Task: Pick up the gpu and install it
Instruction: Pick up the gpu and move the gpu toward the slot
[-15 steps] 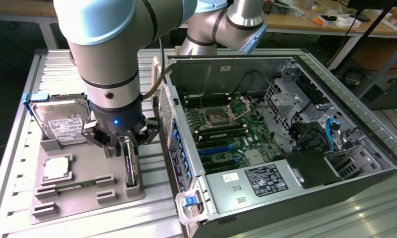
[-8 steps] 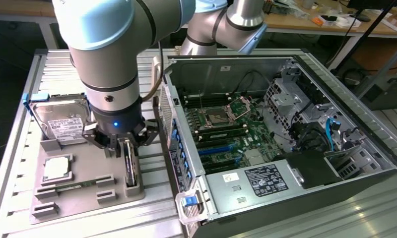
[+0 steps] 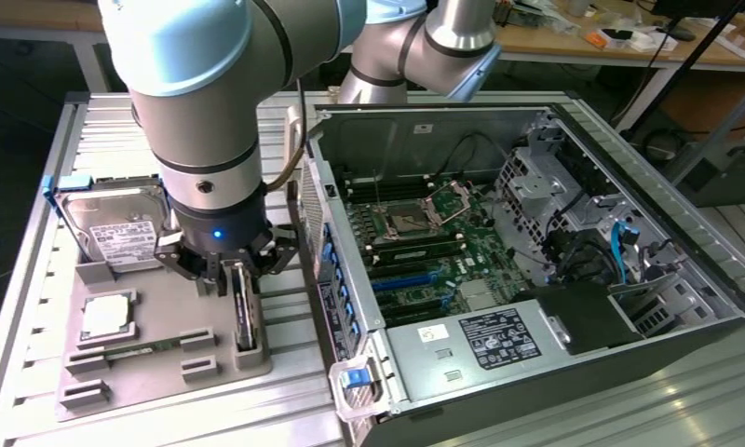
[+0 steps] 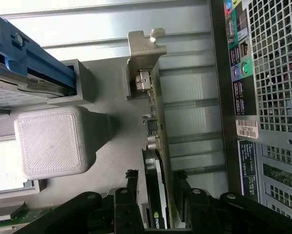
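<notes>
The GPU's lower edge is sunk in the tray's slot. My gripper should next grab across its exposed upper edge [image 3: 237, 271] to install it.
The gpu [image 3: 243, 315] stands on its edge in a slot of the grey holder tray [image 3: 161, 372], to the exterior view's left of the open computer case [image 3: 509, 261]. Its silver bracket [image 4: 143, 53] is at the end away from the wrist camera, and the green board with a black face [image 4: 156, 165] runs between my fingers. My gripper [image 3: 232, 272] is lowered over the card and stands open, one black finger [image 4: 131, 187] on each side. Narrow gaps remain between the fingers and the card. The motherboard's blue expansion slots [image 3: 404, 277] lie inside the case.
On the same tray sit a silver hard drive [image 3: 112, 228] with a blue rail, a square processor [image 3: 107, 317] and a narrow memory stick [image 3: 137, 352]. A grey printed block [image 4: 51, 141] stands close beside the card. The case's perforated rear wall [image 4: 278, 68] is just beyond it.
</notes>
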Robot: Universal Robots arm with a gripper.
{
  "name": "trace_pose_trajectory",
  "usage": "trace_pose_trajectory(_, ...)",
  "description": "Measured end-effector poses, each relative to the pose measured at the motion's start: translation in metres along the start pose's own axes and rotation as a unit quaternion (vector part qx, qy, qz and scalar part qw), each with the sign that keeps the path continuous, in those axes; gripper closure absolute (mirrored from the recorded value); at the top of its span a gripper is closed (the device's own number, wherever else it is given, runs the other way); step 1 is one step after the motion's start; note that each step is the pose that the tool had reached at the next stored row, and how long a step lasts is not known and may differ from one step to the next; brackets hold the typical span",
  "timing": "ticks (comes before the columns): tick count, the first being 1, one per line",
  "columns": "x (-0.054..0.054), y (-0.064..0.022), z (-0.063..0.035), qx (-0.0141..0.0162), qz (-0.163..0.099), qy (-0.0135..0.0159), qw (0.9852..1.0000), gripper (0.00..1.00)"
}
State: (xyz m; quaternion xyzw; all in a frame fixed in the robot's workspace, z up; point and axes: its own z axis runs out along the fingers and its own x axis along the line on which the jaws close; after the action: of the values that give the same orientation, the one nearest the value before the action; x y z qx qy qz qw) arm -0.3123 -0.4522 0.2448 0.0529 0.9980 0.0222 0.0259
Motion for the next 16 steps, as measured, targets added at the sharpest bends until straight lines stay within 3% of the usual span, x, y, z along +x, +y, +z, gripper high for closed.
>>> trace_pose_trajectory(4, 0.0, 0.0, 0.0, 0.0, 0.0, 0.0, 1.0, 0.6)
trace_pose_trajectory(5, 0.0, 0.0, 0.0, 0.0, 0.0, 0.0, 1.0, 0.67)
trace_pose_trajectory(16, 0.0, 0.0, 0.0, 0.0, 0.0, 0.0, 1.0, 0.72)
